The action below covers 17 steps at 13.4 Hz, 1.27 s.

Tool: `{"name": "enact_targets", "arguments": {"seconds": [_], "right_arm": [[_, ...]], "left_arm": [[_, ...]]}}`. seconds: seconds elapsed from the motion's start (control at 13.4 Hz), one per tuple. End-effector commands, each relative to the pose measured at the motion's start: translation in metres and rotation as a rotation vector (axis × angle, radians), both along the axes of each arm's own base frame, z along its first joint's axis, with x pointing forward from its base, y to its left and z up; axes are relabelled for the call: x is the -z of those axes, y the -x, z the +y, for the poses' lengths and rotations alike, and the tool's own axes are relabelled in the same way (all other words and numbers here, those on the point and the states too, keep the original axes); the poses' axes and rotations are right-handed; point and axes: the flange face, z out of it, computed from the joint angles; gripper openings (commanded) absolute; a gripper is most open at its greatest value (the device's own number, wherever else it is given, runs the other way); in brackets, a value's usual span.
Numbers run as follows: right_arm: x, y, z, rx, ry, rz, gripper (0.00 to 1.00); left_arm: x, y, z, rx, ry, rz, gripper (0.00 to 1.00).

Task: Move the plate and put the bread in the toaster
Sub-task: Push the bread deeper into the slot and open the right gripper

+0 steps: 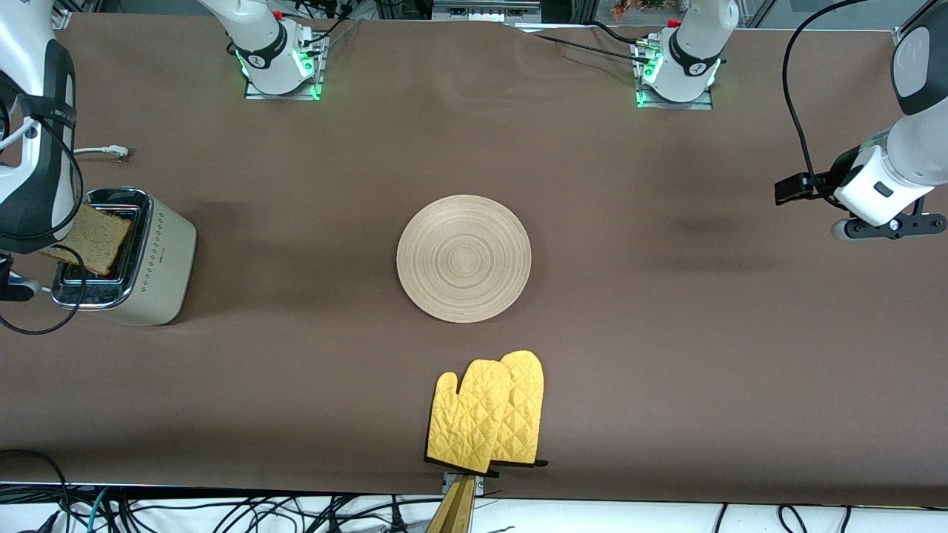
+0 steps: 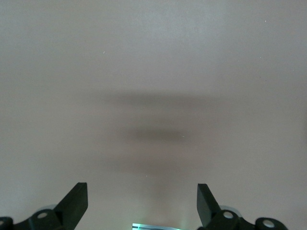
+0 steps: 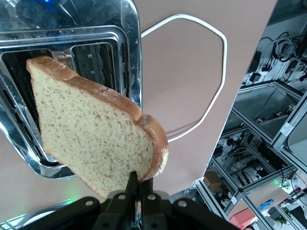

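The bread's lower corner is turned against the slot, so my right gripper needs to straighten the bread, move it about 5 cm across, farther over the toaster, and lower it about 1 cm before letting go.
The cream-white toaster stands at the right arm's end of the table; its chrome top and slots show in the right wrist view. My right gripper is shut on one edge of the bread. It holds the slice tilted just over the toaster's slots, with its lower corner close to one slot. The round wooden plate lies bare at the table's middle. My left gripper is open and empty, hanging over bare table at the left arm's end, where the left arm waits.
A pair of yellow oven mitts lies near the table's front edge, nearer the front camera than the plate. The toaster's white cord loops on the table beside the toaster, its plug farther from the camera.
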Motion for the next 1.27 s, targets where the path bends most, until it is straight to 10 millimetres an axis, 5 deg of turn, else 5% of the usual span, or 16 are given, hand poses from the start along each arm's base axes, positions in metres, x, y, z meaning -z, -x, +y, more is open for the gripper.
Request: {"name": "enact_targets", "arguments": {"seconds": [0.0, 0.6, 1.04, 1.12, 1.19], "right_arm": [[0.006, -0.002, 0.001, -0.01, -0.024, 0.001, 0.0], [0.006, -0.025, 0.036, -0.106, -0.009, -0.083, 0.0], [-0.001, -0.031, 0.037, -0.118, -0.002, -0.117, 0.0], [-0.001, -0.031, 0.037, -0.115, -0.003, -0.119, 0.6], [-0.002, -0.031, 0.035, -0.112, -0.006, -0.124, 1.0]], "left_arm": [[-0.001, 0.001, 0.001, -0.018, 0.016, 0.007, 1.0], [-0.001, 0.001, 0.001, -0.02, 0.017, 0.009, 1.0], [-0.001, 0.001, 0.001, -0.018, 0.015, 0.009, 1.0], [-0.001, 0.001, 0.002, -0.02, 0.015, 0.009, 1.0], [-0.001, 0.001, 0.001, -0.02, 0.017, 0.009, 1.0]]}}
